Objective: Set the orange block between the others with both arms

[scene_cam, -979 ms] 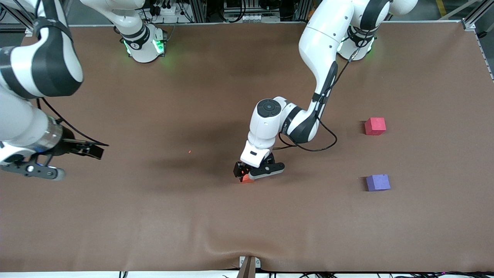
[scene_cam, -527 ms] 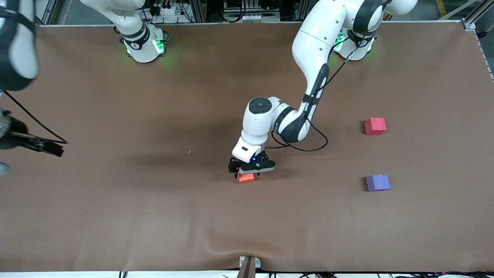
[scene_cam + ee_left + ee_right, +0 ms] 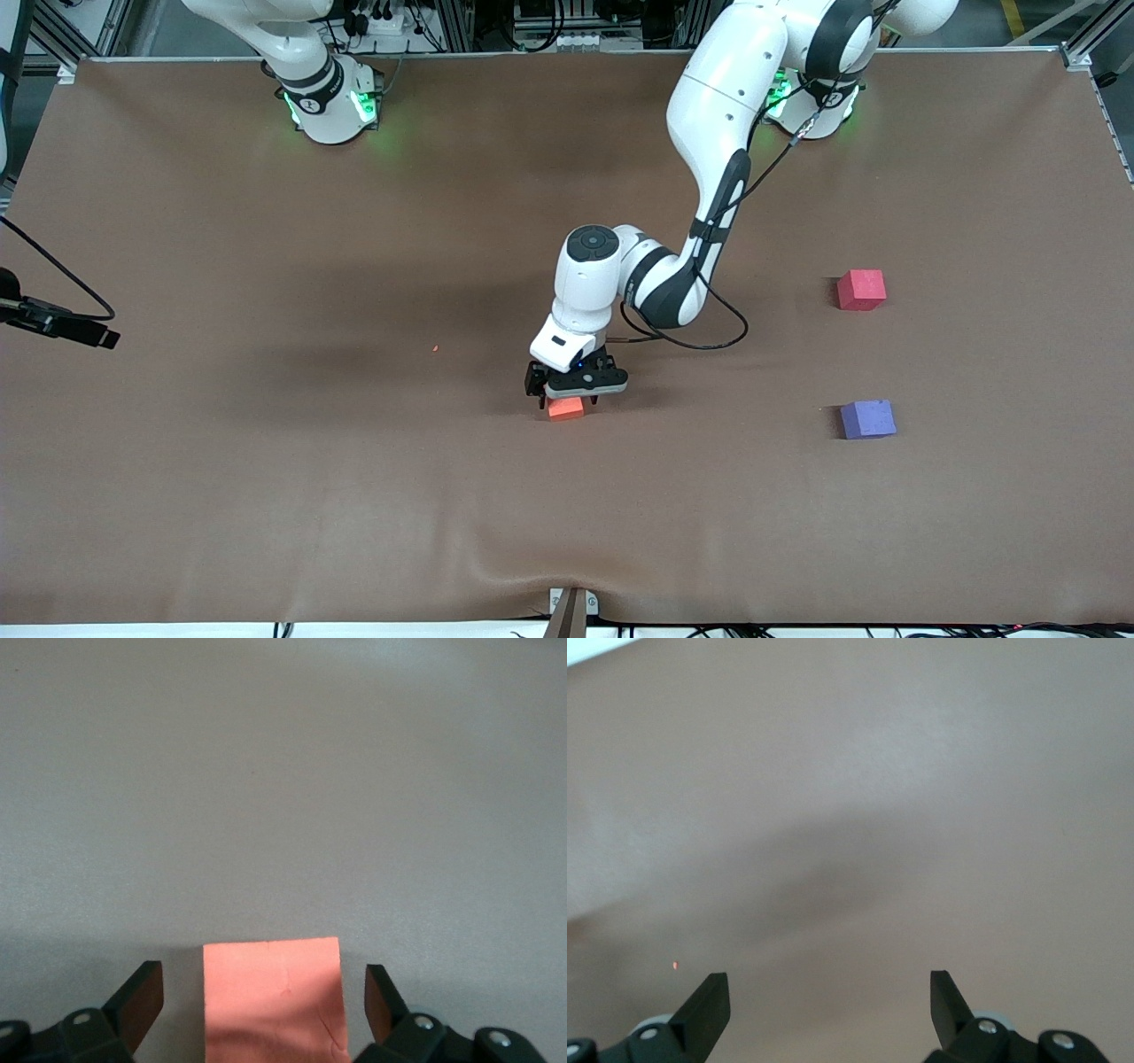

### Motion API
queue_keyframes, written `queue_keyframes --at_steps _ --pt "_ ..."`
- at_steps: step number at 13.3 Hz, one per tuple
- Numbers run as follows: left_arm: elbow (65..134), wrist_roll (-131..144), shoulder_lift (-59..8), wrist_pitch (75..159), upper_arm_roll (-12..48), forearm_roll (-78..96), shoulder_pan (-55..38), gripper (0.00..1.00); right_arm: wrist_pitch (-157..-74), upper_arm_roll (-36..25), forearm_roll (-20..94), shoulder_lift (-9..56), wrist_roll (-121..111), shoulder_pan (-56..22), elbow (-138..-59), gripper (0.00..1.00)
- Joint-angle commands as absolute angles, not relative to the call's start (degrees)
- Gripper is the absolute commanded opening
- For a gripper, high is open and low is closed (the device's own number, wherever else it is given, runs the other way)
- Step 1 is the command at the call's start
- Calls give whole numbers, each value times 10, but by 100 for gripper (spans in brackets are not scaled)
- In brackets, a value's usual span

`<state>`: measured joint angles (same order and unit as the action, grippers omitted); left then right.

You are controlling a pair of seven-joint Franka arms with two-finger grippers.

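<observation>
The orange block (image 3: pixel 565 408) needs to go between the other two blocks. My left gripper needs to pick it up by its opposite sides next.
The orange block (image 3: pixel 565 408) lies on the brown mat near the table's middle. My left gripper (image 3: pixel 574 388) is down over it and open. In the left wrist view the orange block (image 3: pixel 271 997) sits between the two fingertips of the left gripper (image 3: pixel 261 981), with a gap of mat on each side. The red-pink cube (image 3: pixel 861 289) and the purple-blue cube (image 3: pixel 868 418) stand apart toward the left arm's end, the purple-blue one nearer the front camera. My right gripper (image 3: pixel 828 986) hangs open over bare mat; only a black piece of its wrist (image 3: pixel 75 330) shows in the front view.
A small orange speck (image 3: pixel 435 348) lies on the mat between the two arms. The mat has a wrinkle (image 3: pixel 532 567) near the front edge, by a metal bracket (image 3: pixel 571 607). Both arm bases (image 3: pixel 328 102) (image 3: pixel 819 111) stand along the table's back edge.
The right arm has pulled away toward its own end of the table, almost out of the front view. The left gripper has shifted a little and settled over the orange block.
</observation>
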<state>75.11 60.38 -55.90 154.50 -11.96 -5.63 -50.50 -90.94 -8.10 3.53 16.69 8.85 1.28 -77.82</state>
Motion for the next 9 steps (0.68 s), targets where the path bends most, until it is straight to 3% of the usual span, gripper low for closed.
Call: queue_keyframes --at_steps 1,7,9 --pt "729 610 -584 1563 -133 -71 -512 100 -875 -102 -7 132 24 5 -792 100" --pt "722 617 -589 1564 -136 -70 -516 100 -853 -99 -32 123 15 2 -787 100" --pt "724 634 -589 1564 -136 -71 -516 87 -852 -97 -29 123 16 -10 -787 100"
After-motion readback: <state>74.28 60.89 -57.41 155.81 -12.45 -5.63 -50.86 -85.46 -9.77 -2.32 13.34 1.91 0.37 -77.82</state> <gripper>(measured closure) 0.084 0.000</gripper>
